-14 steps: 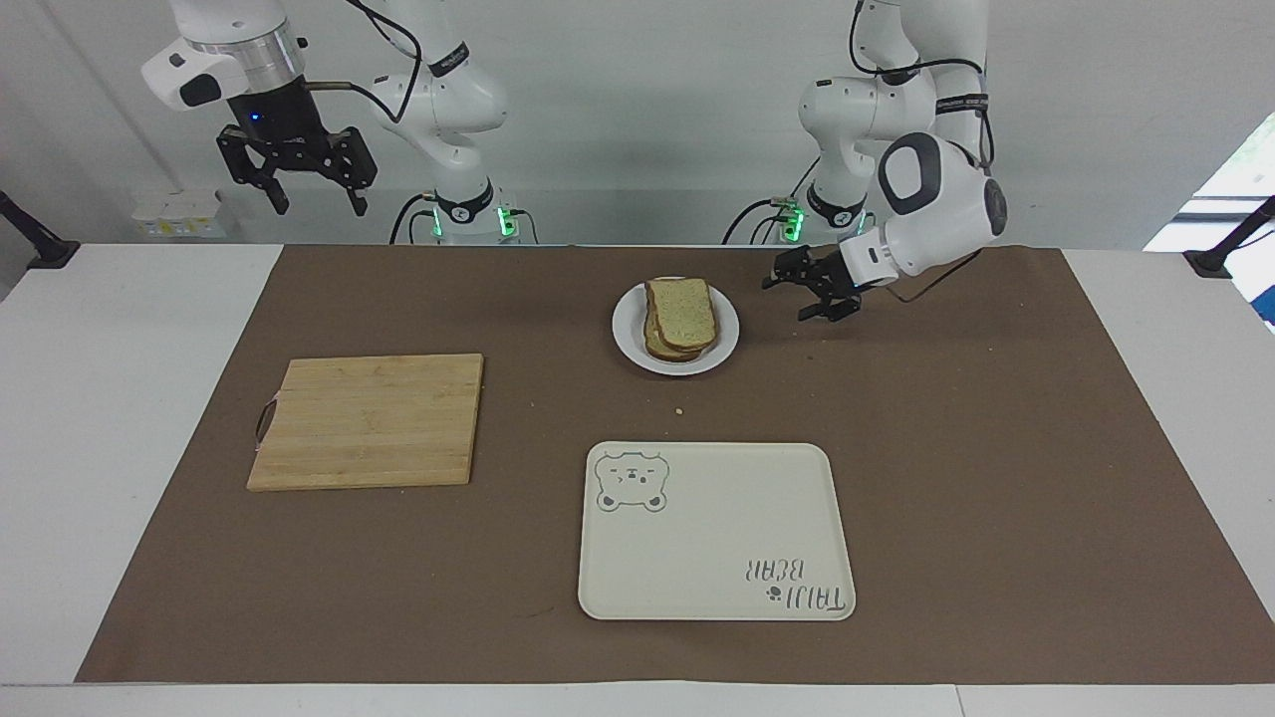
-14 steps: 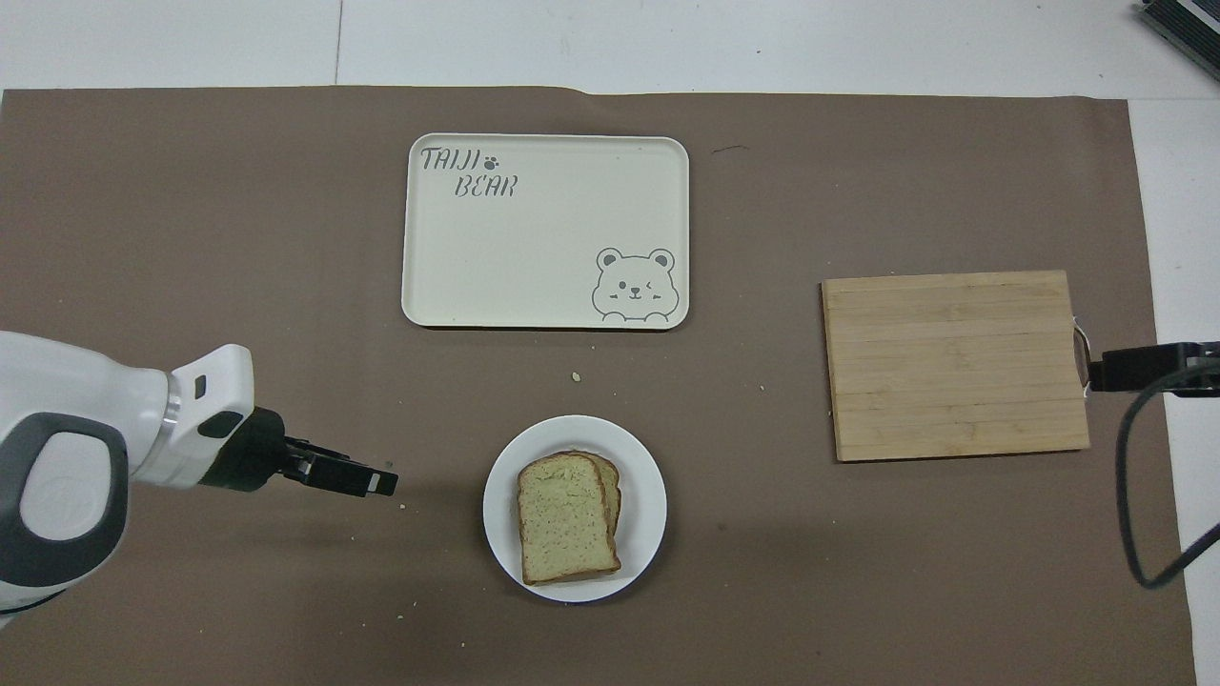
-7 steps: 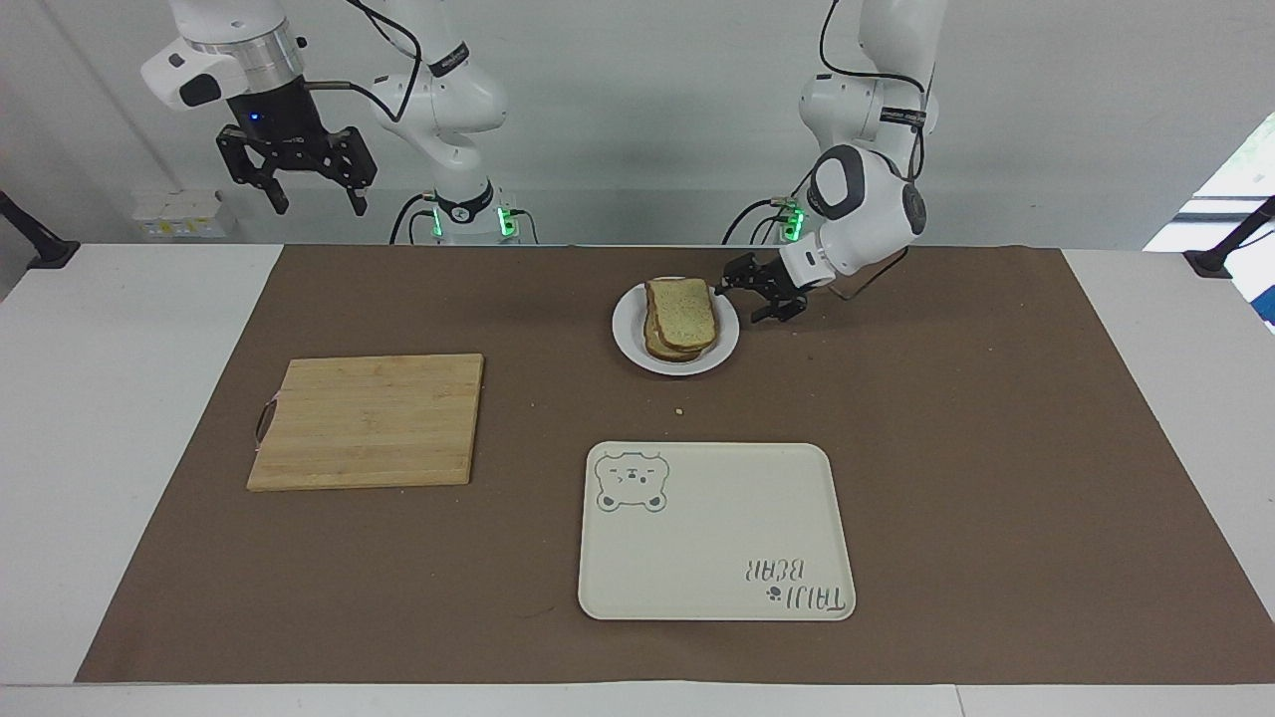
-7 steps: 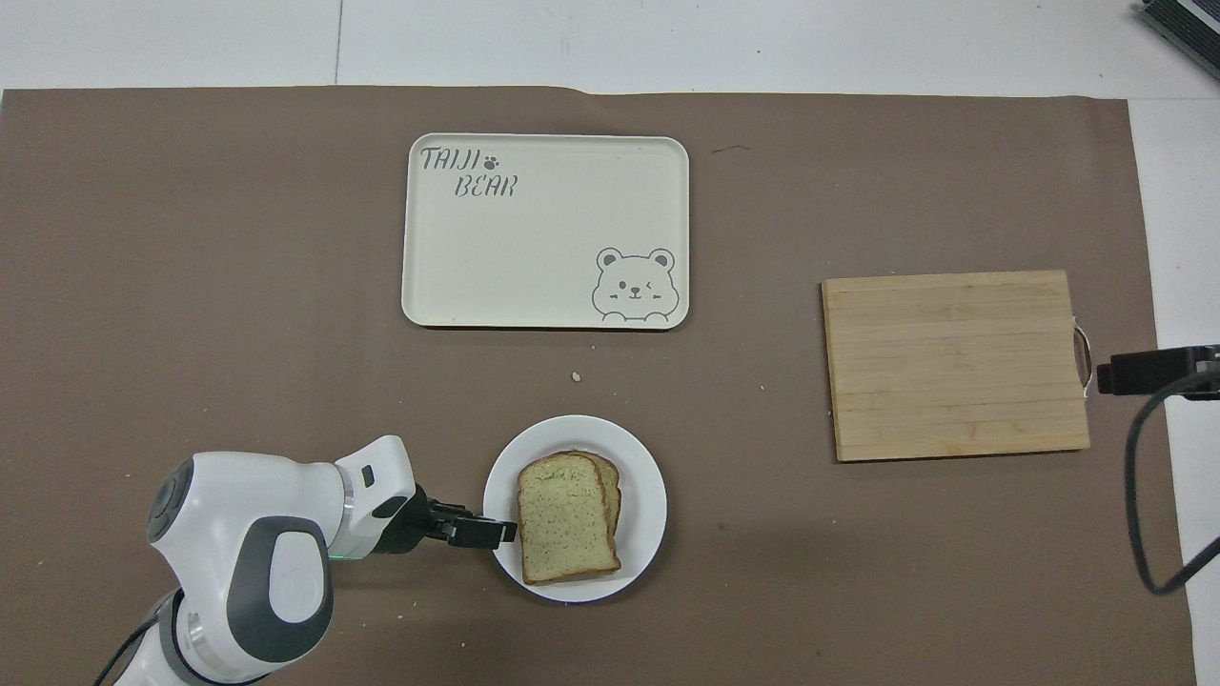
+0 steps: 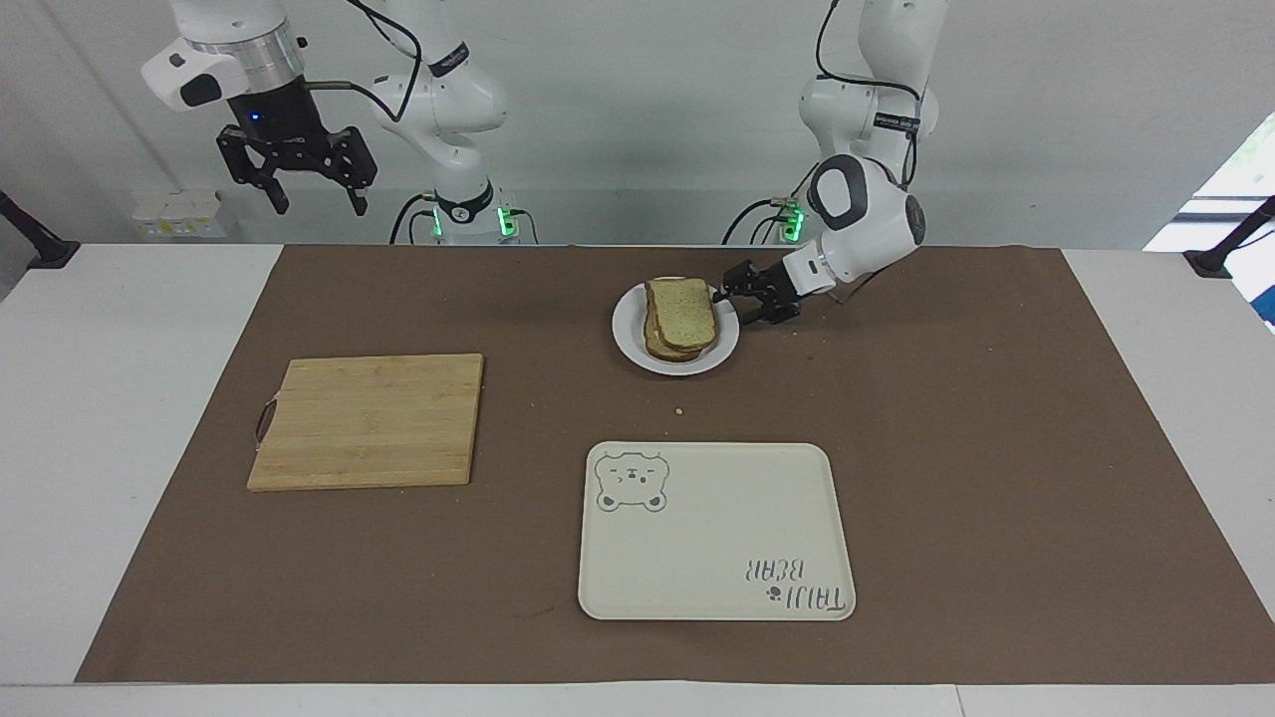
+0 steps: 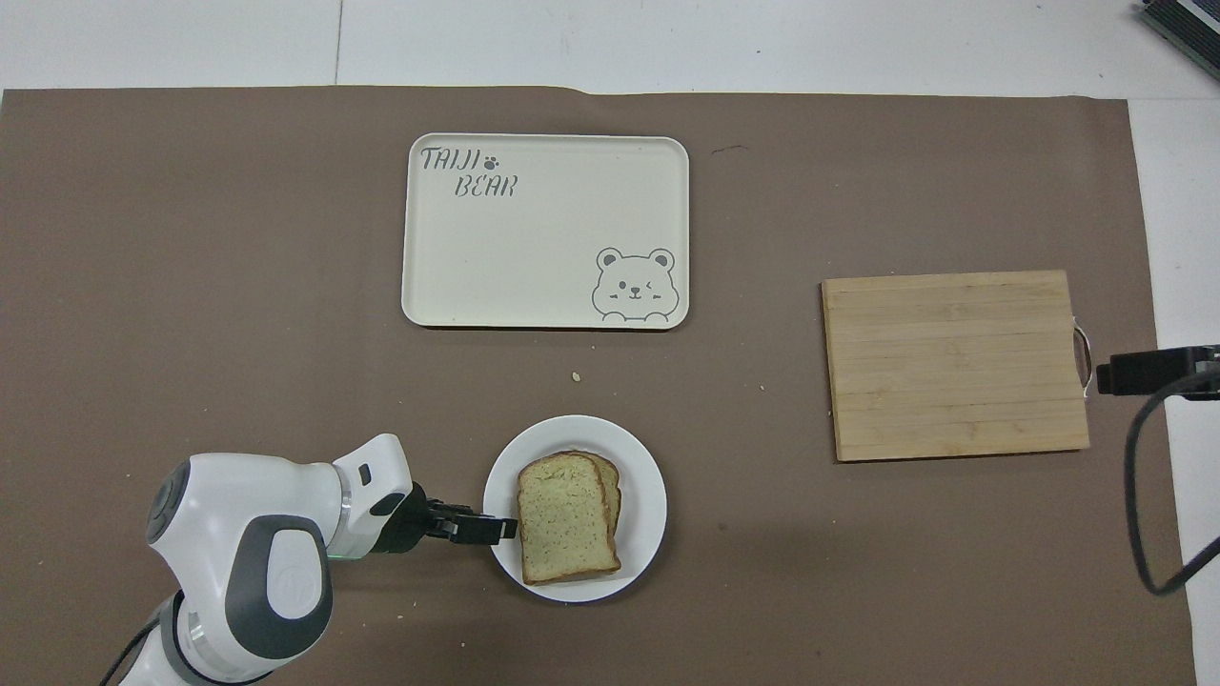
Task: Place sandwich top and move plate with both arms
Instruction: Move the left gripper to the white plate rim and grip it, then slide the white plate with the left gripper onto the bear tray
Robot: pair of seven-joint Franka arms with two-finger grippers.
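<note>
I will next take the white plate by its rim (image 6: 493,494) with my left gripper, so that I can move the stacked sandwich over to the cream tray (image 6: 546,232).
The sandwich top (image 5: 680,307) is a pale speckled slice lying on top of another slice on the small white plate (image 5: 630,339), also in the overhead view (image 6: 564,519), plate rim (image 6: 646,476). My left gripper (image 5: 735,302) is low at the plate's rim on the left arm's side, fingers apart, its tips reaching over the rim (image 6: 500,527). It does not touch the bread. My right gripper (image 5: 297,177) is open and empty, raised high over the right arm's end of the table, waiting.
A wooden cutting board (image 5: 369,420) lies toward the right arm's end. A cream tray with a bear drawing (image 5: 712,533) lies farther from the robots than the plate. A crumb (image 5: 678,410) lies between plate and tray.
My left gripper swept in from the left arm's side to the plate's rim, then dropped slightly. The right arm stayed still, and the bread and plate did not move.
</note>
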